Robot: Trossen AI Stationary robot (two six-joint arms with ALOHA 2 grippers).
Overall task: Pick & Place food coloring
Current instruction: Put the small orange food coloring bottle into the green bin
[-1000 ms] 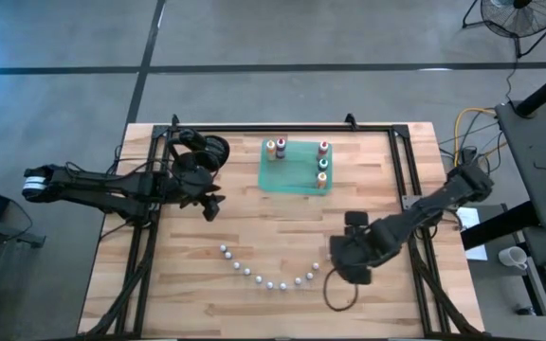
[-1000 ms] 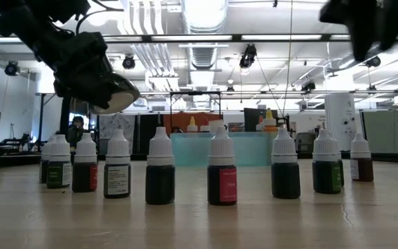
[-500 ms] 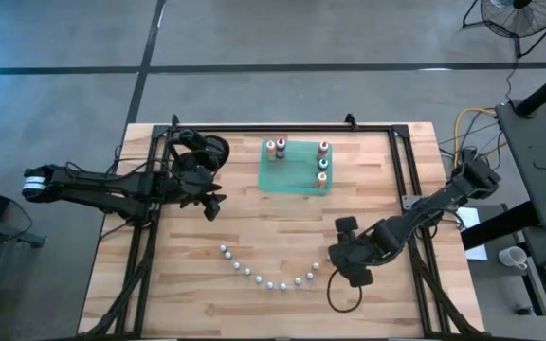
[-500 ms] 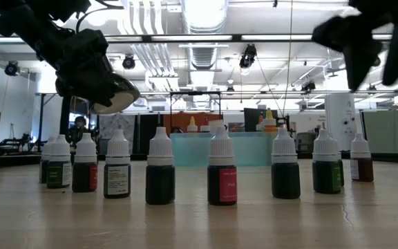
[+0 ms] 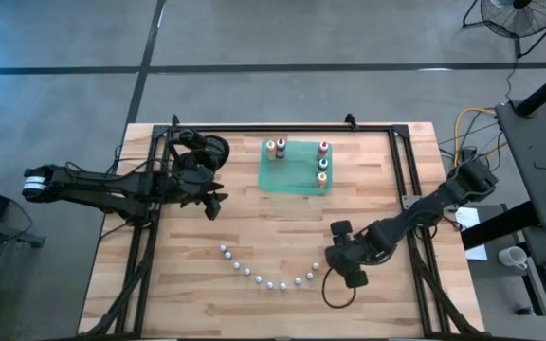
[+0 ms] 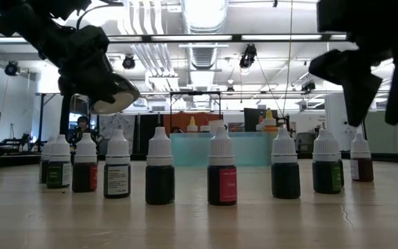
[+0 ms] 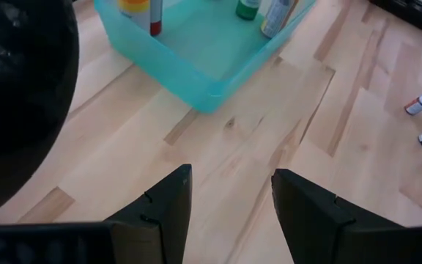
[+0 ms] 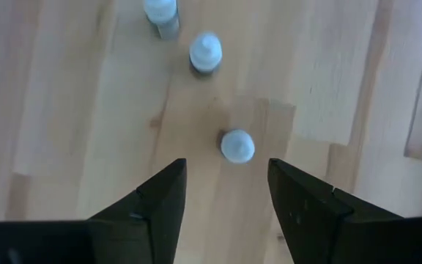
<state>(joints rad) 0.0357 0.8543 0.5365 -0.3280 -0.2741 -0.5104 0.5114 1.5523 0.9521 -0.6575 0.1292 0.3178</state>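
It isn't time to close on the white cap (image 8: 237, 145) yet: my right gripper's fingers stop short of the cap, over empty wood in the right wrist view. My right gripper should first lower about 2 cm and move about 2 cm across toward the cap.
Several small white-capped food coloring bottles stand in a curved row (image 5: 271, 278) near the table's near edge; in the low view they form a line (image 6: 222, 173). A few taller bottles (image 5: 322, 163) stand in the green tray (image 5: 292, 175). My right gripper (image 5: 335, 256) is open and hovers just right of the row's right end. In its wrist view (image 8: 229, 198) the end bottle's white cap (image 8: 237, 145) lies just ahead of the gap between the fingers, untouched. My left gripper (image 5: 213, 205) waits open, left of the tray.
A dark cable loop (image 5: 339, 294) hangs from my right gripper, toward the near edge. Black rails (image 5: 150, 237) run along the table's left and right sides. A dark round object (image 5: 207, 150) sits by my left arm. Bare wood lies between tray and row.
My right gripper has come down and shifted a little toward the table's left, closer to the right end of the bottle row, staying open. The bottles and my left arm have kept still.
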